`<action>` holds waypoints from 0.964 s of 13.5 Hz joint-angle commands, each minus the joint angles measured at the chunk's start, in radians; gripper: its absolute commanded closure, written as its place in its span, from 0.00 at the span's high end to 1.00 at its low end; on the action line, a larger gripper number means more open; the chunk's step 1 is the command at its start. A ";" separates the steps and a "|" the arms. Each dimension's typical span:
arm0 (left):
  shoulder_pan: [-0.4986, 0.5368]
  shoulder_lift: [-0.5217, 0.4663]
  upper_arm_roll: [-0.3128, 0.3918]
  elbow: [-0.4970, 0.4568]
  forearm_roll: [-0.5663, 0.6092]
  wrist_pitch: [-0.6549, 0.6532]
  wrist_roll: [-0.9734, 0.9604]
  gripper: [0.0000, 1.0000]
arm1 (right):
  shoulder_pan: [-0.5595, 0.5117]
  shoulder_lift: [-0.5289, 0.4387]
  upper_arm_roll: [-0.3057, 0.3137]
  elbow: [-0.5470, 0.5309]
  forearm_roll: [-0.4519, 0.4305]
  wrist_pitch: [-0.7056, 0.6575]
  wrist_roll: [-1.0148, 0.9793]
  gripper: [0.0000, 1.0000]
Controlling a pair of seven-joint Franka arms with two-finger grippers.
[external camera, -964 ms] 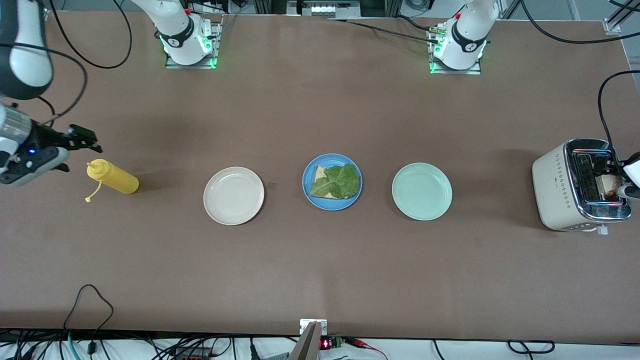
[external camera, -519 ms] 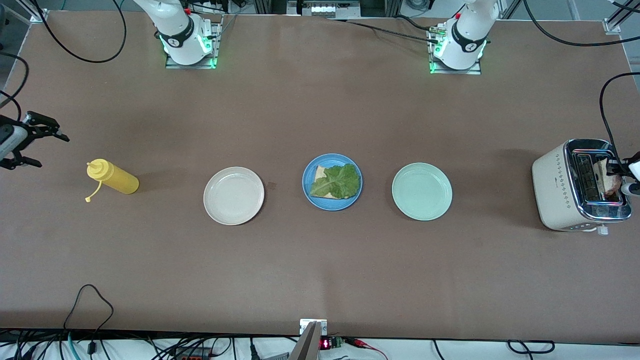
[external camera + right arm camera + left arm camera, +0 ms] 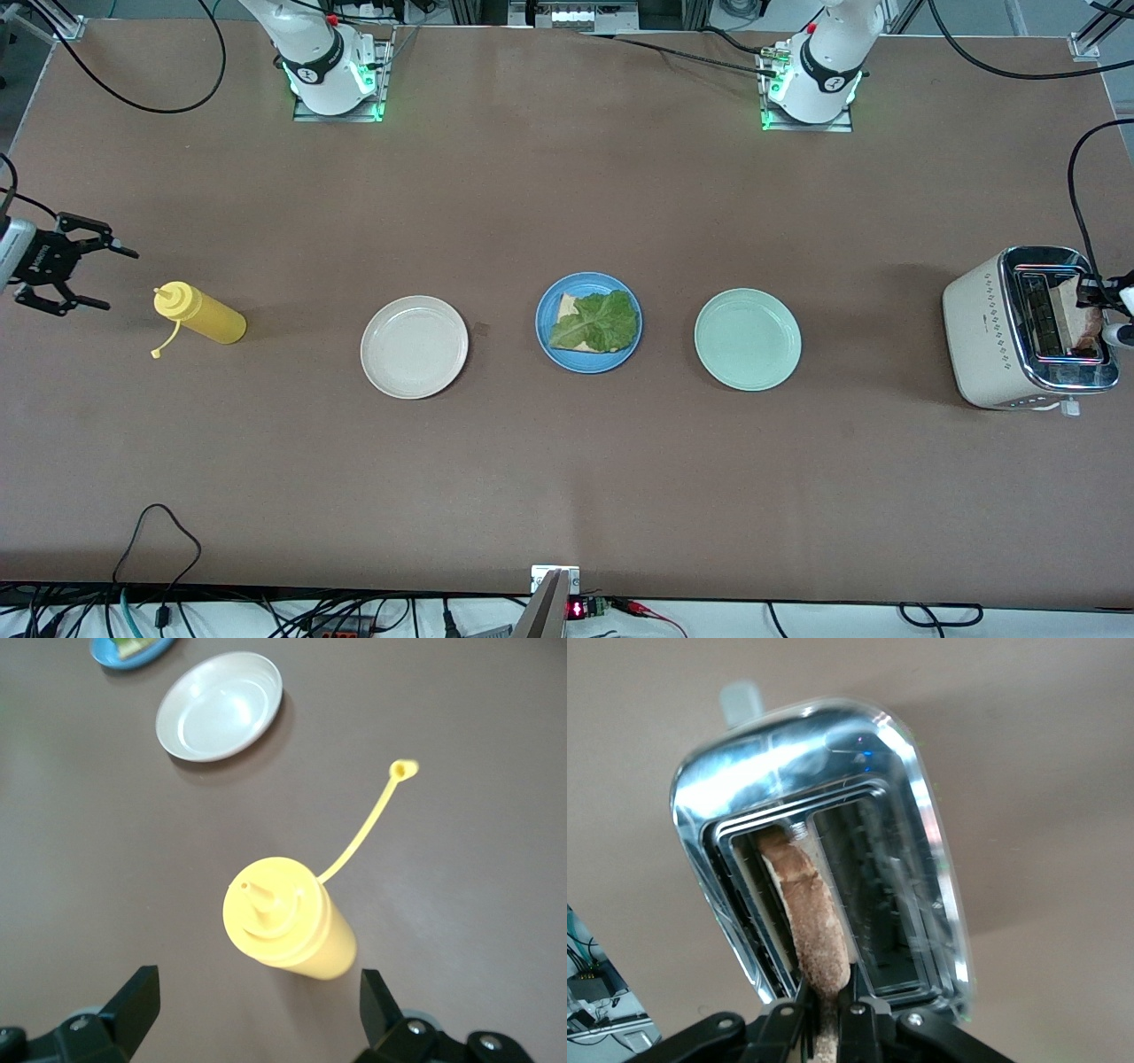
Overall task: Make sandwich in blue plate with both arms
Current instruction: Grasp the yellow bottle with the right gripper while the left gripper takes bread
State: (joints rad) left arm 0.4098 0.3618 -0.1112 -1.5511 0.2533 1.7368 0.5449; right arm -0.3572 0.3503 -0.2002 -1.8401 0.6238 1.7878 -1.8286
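The right gripper grips the bottle by its body (image 3: 217,318) next, so the yellow squeeze bottle's nozzle (image 3: 161,292) stays free to pour sauce for the sandwich.
The blue plate (image 3: 546,341) sits mid-table and holds one bread slice (image 3: 567,306) with a green lettuce leaf (image 3: 602,321) on it. My left gripper (image 3: 1091,306) is over the toaster (image 3: 983,332) and is shut on a second, brown-crusted bread slice (image 3: 811,912) that stands in a toaster slot; it grips the slice's upper edge (image 3: 827,1014). My right gripper (image 3: 122,281) is open and empty at the right arm's end of the table, beside a lying yellow squeeze bottle (image 3: 199,313). In the right wrist view the bottle (image 3: 288,917) lies just ahead of that gripper (image 3: 257,992).
A cream-white plate (image 3: 414,346) lies between the bottle and the blue plate. A mint-green plate (image 3: 748,339) lies between the blue plate and the toaster. The bottle's cap (image 3: 405,769) hangs open on its strap. Cables run along the table's near edge.
My right arm has swung out toward the table's end and the gripper now hovers above and beside the bottle. My left gripper has closed on the bread at the toaster, shifting slightly.
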 commanded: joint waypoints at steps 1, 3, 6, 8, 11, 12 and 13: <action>-0.011 0.000 -0.105 0.144 0.015 -0.193 -0.045 0.01 | -0.060 0.056 0.019 0.013 0.118 -0.065 -0.124 1.00; -0.009 0.002 -0.130 0.160 0.023 -0.221 -0.071 0.01 | -0.081 0.107 0.019 0.015 0.210 -0.117 -0.200 1.00; 0.000 0.002 -0.119 0.160 0.020 -0.223 -0.072 0.01 | -0.097 0.212 0.019 0.057 0.335 -0.192 -0.322 1.00; -0.006 0.002 -0.125 0.161 0.004 -0.226 -0.082 0.01 | -0.112 0.265 0.019 0.070 0.365 -0.219 -0.375 1.00; -0.008 -0.001 -0.130 0.164 0.004 -0.230 -0.088 0.01 | -0.121 0.282 0.019 0.070 0.392 -0.220 -0.416 1.00; -0.008 -0.001 -0.136 0.166 -0.008 -0.230 -0.089 0.01 | -0.123 0.286 0.021 0.071 0.393 -0.223 -0.417 1.00; -0.008 -0.003 -0.139 0.169 -0.023 -0.230 -0.094 0.01 | -0.124 0.289 0.022 0.074 0.402 -0.232 -0.431 1.00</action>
State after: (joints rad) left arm 0.4033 0.3602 -0.2403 -1.4081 0.2504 1.5307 0.4648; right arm -0.4559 0.6326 -0.1967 -1.7868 1.0049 1.5867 -2.2356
